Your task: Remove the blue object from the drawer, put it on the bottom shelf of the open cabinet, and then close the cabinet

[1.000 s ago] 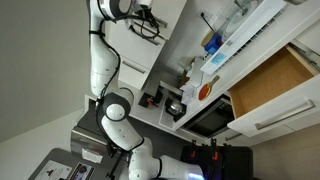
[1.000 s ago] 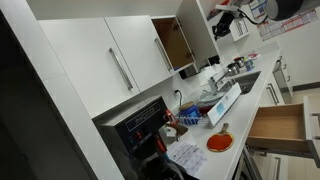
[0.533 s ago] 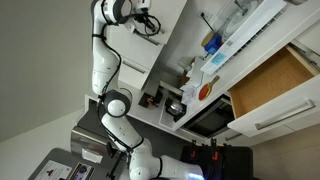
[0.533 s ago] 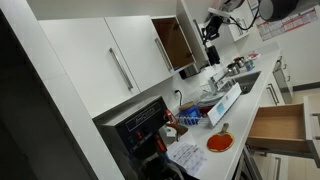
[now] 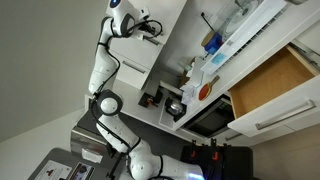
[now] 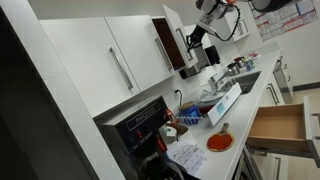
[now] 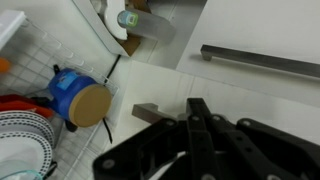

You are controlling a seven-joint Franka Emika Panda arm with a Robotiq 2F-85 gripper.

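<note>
My gripper would go up alone from the door if I lifted it now. Its closed fingers only rest on the white door panel (image 7: 168, 88) beside its grey bar handle (image 7: 258, 62).
The cabinet's white door (image 6: 171, 30) stands partly open, and some of the brown wood interior shows beside it. My gripper (image 6: 196, 36) is pressed against the door by its dark handle and looks shut and empty. It also shows in an exterior view (image 5: 152, 28). In the wrist view the closed fingers (image 7: 196, 106) rest on the white door panel near a grey bar handle (image 7: 258, 62). The drawer (image 6: 275, 124) is pulled open in both exterior views (image 5: 270, 80), and its wood interior looks bare. The blue object is in view.
The counter holds a red paddle (image 6: 219, 142), papers and small items. A blue container with a tan lid (image 7: 76, 96) and stacked plates (image 7: 20, 135) show in the wrist view. A closed white two-door cabinet (image 6: 110, 60) sits beside the task cabinet.
The arm has swung toward the cabinet and pushed its door from wide open to partly open, so the brown interior is now partly covered.
</note>
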